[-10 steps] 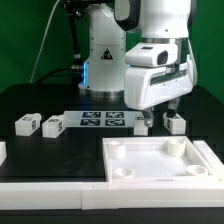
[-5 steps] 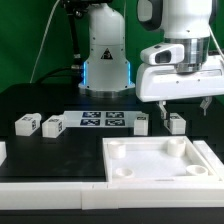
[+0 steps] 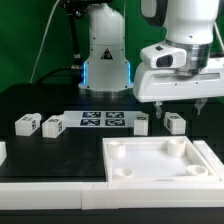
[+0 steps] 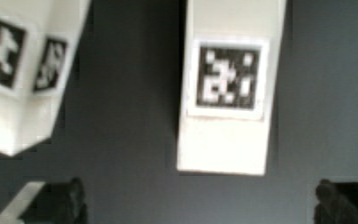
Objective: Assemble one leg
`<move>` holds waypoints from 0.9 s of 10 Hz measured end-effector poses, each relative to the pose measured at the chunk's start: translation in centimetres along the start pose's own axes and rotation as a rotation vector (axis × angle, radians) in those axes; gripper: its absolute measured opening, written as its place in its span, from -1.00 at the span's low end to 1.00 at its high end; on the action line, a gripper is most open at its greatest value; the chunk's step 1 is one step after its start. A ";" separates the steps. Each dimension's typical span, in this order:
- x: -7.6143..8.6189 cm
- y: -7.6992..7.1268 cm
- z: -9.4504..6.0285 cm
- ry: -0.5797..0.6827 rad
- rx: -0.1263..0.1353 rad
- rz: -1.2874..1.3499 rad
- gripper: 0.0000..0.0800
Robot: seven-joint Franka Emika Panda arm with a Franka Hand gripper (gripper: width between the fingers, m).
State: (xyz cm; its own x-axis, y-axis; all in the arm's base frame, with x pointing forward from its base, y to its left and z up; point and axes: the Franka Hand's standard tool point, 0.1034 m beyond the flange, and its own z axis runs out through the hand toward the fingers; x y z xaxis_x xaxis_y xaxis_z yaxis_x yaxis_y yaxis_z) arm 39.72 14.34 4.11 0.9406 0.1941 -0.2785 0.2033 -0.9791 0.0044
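Next, my gripper grabs the leg by its tagged body to assemble it into the white panel's round corner hole.
Four small white legs with black-and-white tags lie on the dark table: two on the exterior view's left and two on its right. My gripper hangs open and empty a little above the rightmost leg. In the wrist view that leg lies lengthwise ahead of the gripper, between the lines of the two dark fingertips, not touched. A second leg lies beside it.
The large white panel with round corner holes lies at the table's front. The marker board lies between the leg pairs. A white part shows at the exterior view's left edge. The robot base stands behind.
The gripper has shifted level from between the two right legs toward the exterior view's right. It now hangs over the rightmost leg. The legs have not moved.
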 end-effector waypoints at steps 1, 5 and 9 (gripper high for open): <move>-0.2 0.1 0.3 -0.091 -0.010 0.002 0.62; -1.6 0.8 2.4 -0.436 -0.035 0.008 0.62; -1.7 -0.8 2.6 -0.561 -0.047 -0.014 0.62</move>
State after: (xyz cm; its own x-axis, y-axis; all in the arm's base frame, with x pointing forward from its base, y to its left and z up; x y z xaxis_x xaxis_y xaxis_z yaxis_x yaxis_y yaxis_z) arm 37.23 14.63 2.09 0.6520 0.1322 -0.7466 0.2382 -0.9705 0.0362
